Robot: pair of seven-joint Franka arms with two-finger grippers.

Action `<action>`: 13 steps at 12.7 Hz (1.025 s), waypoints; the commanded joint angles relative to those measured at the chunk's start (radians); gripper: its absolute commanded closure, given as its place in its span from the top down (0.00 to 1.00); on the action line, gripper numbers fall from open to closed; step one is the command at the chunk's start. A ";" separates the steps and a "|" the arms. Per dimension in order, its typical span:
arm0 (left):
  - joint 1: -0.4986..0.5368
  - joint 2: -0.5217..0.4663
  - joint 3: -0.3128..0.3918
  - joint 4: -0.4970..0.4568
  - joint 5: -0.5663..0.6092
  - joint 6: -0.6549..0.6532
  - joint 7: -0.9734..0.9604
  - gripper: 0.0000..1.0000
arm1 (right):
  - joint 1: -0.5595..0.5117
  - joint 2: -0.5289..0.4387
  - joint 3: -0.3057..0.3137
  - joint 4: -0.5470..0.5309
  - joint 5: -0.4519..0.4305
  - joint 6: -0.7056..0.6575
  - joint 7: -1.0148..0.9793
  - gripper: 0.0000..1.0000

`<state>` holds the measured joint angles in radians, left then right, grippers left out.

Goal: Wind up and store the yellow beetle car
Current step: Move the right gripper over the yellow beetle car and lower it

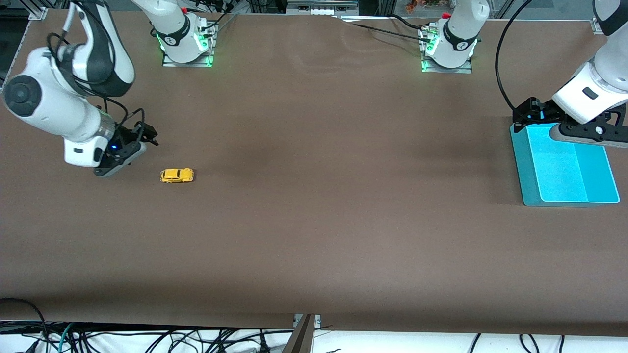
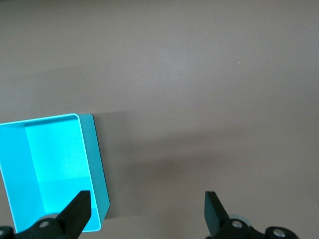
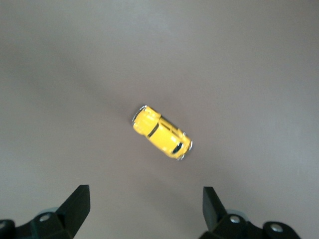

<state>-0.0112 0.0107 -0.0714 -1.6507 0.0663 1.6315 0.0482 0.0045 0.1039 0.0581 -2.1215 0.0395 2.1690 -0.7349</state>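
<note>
My right gripper grabs the yellow beetle car (image 1: 176, 175) by its two long sides next, to wind and store it.
The yellow beetle car (image 1: 176, 175) stands on its wheels on the brown table toward the right arm's end. It also shows in the right wrist view (image 3: 161, 132). My right gripper (image 1: 147, 135) hangs open and empty over the table beside the car, not touching it; in its own view (image 3: 144, 204) the car lies ahead of the spread fingers. The cyan tray (image 1: 564, 171) lies toward the left arm's end and is empty. My left gripper (image 1: 527, 113) is open and empty over the tray's corner farthest from the front camera, with one finger (image 2: 77, 211) above the tray (image 2: 50, 159).
The two arm bases (image 1: 186, 46) (image 1: 449, 51) stand along the table edge farthest from the front camera. Loose cables (image 1: 147, 340) hang below the table's near edge. Brown table surface lies between the car and the tray.
</note>
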 commanded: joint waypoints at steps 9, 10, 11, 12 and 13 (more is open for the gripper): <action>0.002 0.012 -0.001 0.028 -0.003 -0.019 0.007 1.00 | -0.003 0.200 0.003 -0.132 -0.003 0.435 -0.682 1.00; 0.002 0.011 -0.001 0.028 -0.003 -0.019 0.006 1.00 | -0.003 0.218 0.003 -0.132 -0.003 0.458 -0.702 1.00; 0.002 0.011 -0.001 0.028 -0.003 -0.021 0.007 1.00 | -0.003 0.232 0.005 -0.132 -0.003 0.475 -0.707 1.00; 0.002 0.012 -0.001 0.028 -0.003 -0.019 0.007 1.00 | -0.003 0.246 0.005 -0.132 -0.003 0.495 -0.707 1.00; 0.002 0.012 -0.001 0.028 -0.003 -0.019 0.007 1.00 | -0.003 0.255 0.006 -0.132 -0.003 0.505 -0.707 0.99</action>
<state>-0.0112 0.0110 -0.0714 -1.6502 0.0663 1.6312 0.0482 0.0042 0.3496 0.0582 -2.2441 0.0381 2.6400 -1.4225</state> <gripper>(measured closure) 0.000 0.000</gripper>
